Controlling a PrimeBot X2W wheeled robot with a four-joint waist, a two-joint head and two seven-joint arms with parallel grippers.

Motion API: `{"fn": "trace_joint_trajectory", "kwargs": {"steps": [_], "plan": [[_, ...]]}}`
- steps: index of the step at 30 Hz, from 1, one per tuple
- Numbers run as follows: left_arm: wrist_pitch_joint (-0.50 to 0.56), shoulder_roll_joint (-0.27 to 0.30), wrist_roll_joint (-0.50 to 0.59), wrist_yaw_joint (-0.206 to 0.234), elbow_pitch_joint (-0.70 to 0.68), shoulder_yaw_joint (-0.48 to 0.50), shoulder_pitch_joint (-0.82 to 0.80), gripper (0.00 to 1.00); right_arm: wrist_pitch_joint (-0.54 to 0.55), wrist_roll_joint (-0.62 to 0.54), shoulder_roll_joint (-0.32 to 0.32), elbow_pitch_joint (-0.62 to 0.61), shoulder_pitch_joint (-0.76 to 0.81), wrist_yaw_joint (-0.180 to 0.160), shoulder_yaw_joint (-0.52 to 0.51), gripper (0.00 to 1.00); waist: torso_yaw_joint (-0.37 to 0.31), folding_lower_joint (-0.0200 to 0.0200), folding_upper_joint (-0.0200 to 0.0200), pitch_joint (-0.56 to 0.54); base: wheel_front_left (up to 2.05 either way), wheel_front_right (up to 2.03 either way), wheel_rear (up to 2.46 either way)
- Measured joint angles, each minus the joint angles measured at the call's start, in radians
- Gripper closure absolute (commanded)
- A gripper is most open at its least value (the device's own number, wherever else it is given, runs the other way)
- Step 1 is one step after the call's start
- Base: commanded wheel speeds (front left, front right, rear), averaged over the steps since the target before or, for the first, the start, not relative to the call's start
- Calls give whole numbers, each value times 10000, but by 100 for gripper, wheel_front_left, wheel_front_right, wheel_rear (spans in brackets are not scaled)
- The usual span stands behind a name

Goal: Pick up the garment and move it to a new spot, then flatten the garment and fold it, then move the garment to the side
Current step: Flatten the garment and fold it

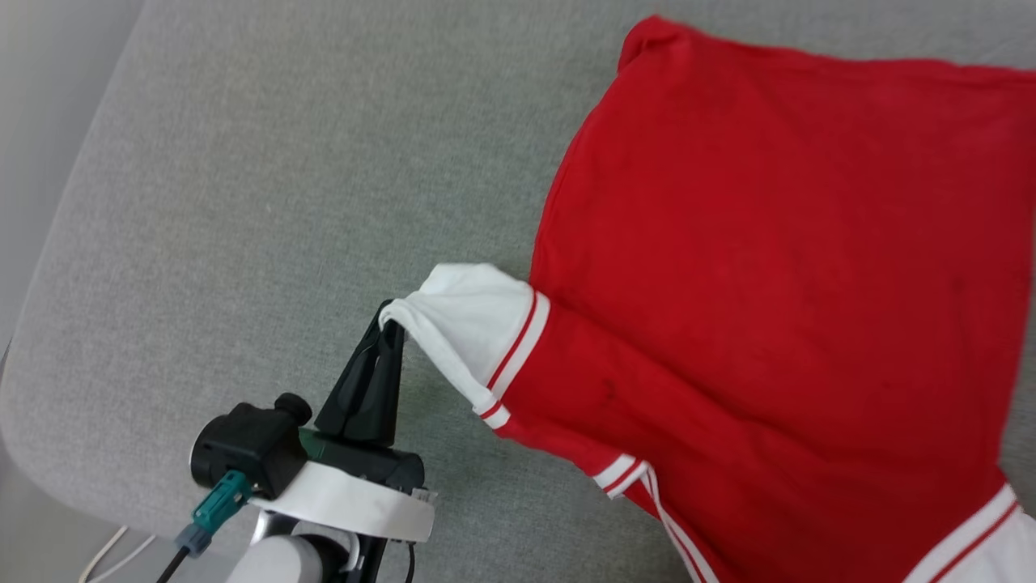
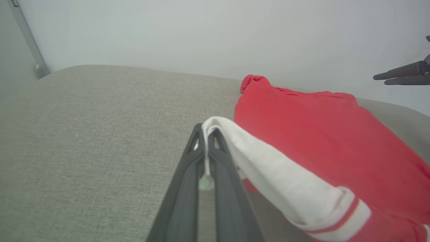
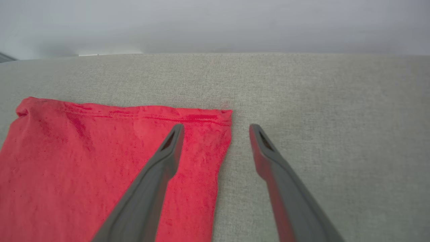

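The red garment is to be folded, so next my right gripper needs to grab it by its hem corner.
The red garment lies spread on the grey cushion, plain side up, no lettering showing. Its white sleeve with thin red stripes reaches out to the left. My left gripper is shut on the sleeve's cuff edge, lifting it slightly; the left wrist view shows the white sleeve pinched between the fingers of that gripper. My right gripper hangs open above the garment's far hem corner, one finger over the red cloth, the other over bare cushion.
The grey fabric cushion has a rounded edge at the left and near side, with floor and a cable beyond it. A pale wall stands behind. My right gripper's fingers show at the far right of the left wrist view.
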Motion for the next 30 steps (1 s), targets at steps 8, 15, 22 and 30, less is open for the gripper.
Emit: {"fn": "trace_joint_trajectory", "kwargs": {"steps": [8,15,22,30], "plan": [[-128,-278,65,-328,426,-67,-516,100,765,-454,165,1158,-709,4,-359,0,584,-2,0,1099,0,0,0],[-176,-366,69,-476,713,-15,-569,100,1365,-853,222,1739,-1003,8,-1097,100,700,-2,0,1018,0,0,0],[-190,-355,40,-487,1014,176,-418,100,1344,-1415,276,1726,-607,4,-1047,100,632,-2,0,311,0,0,0],[-117,-19,-151,-100,1126,688,338,100,1455,-1064,-88,408,428,4,-295,100,169,-3,0,-863,0,0,0]]}}
